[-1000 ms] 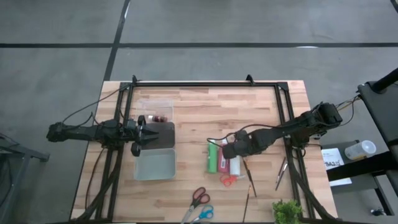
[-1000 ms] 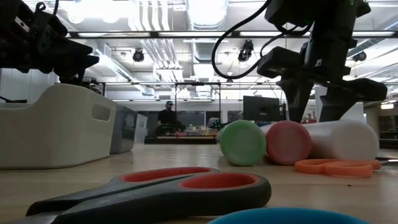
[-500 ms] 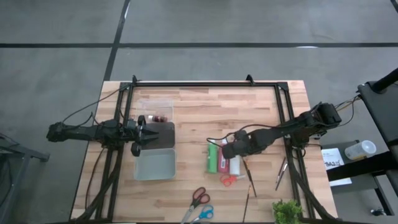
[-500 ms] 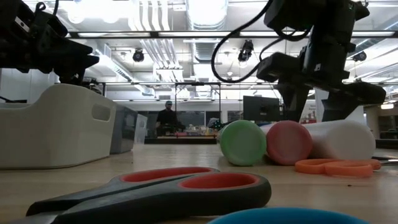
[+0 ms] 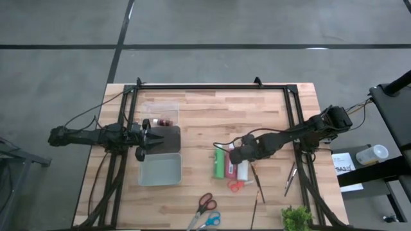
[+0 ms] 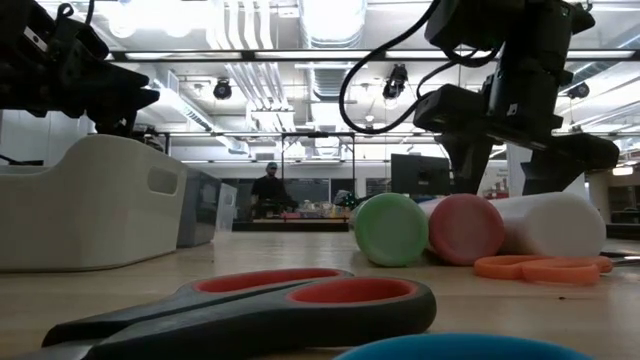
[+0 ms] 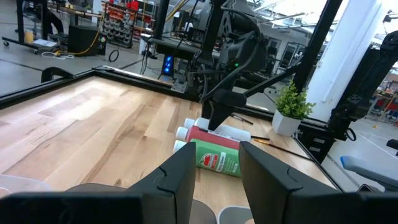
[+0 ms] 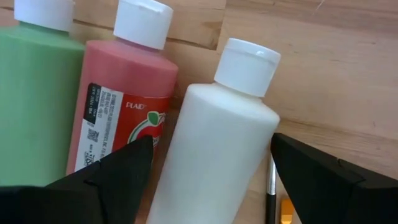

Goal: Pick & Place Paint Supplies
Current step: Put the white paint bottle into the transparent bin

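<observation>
My right gripper grabs the white bottle by its upper body [image 5: 242,168] next, to carry it into the clear bin [image 5: 160,111].
Three paint bottles lie on their sides, side by side on the table: green [image 5: 220,163], red [image 5: 231,165] and white [image 5: 243,171]. My right gripper [image 8: 211,144] points steeply down over the white bottle [image 8: 205,155], open, with one finger on each side of the bottle's upper body. I see no touch. One finger [image 8: 106,180] overlaps the red bottle's [image 8: 118,106] edge in the wrist view. Thin brushes [image 5: 257,183] lie right of the bottles. My left gripper [image 5: 145,138] waits open and level over the bins at the table's left.
A clear bin [image 5: 160,113], a dark bin [image 5: 169,138] and a pale bin [image 5: 160,169] stand at the left. Orange scissors [image 5: 236,186] lie just near of the bottles, and red scissors [image 5: 205,203] and blue scissors [image 5: 209,221] lie by the near edge. A small plant [image 5: 297,218] stands near right.
My right gripper has opened wider while staying in place above the white bottle. The bottles have kept still.
</observation>
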{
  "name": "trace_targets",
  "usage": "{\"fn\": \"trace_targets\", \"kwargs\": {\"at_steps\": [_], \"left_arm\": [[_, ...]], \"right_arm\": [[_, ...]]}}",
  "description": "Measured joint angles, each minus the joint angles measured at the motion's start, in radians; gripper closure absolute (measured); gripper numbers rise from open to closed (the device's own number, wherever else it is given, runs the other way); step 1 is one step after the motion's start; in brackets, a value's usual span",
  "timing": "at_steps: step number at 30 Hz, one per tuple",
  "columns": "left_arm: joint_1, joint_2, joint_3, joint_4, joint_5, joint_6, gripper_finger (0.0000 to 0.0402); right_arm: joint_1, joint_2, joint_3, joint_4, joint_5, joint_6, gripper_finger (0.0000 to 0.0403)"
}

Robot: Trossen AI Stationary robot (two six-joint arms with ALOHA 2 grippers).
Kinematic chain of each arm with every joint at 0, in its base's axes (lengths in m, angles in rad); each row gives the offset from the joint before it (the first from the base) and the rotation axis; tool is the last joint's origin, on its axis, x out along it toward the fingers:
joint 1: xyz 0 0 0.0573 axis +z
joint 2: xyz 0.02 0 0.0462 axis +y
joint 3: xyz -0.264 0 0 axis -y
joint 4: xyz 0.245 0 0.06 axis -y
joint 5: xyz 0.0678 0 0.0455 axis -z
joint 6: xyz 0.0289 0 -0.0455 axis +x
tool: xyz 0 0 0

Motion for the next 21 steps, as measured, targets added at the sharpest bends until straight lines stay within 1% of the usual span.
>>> {"fn": "trace_targets", "kwargs": {"at_steps": [6,14,17,21], "left_arm": [[0.0,0.0,0.0,0.0,0.0,0.0,0.0272],[0.0,0.0,0.0,0.0,0.0,0.0,0.0272],[0.0,0.0,0.0,0.0,0.0,0.0,0.0272],[0.0,0.0,0.0,0.0,0.0,0.0,0.0272]], "right_arm": [[0.0,0.054,-0.002,0.015,-0.038,-0.01,0.0079],[-0.004,0.06,-0.002,0.015,-0.043,-0.023,0.0082],[-0.004,0.06,-0.004,0.016,-0.042,-0.022,0.0101],[-0.004,0.06,-0.005,0.017,-0.042,-0.022,0.014]]}}
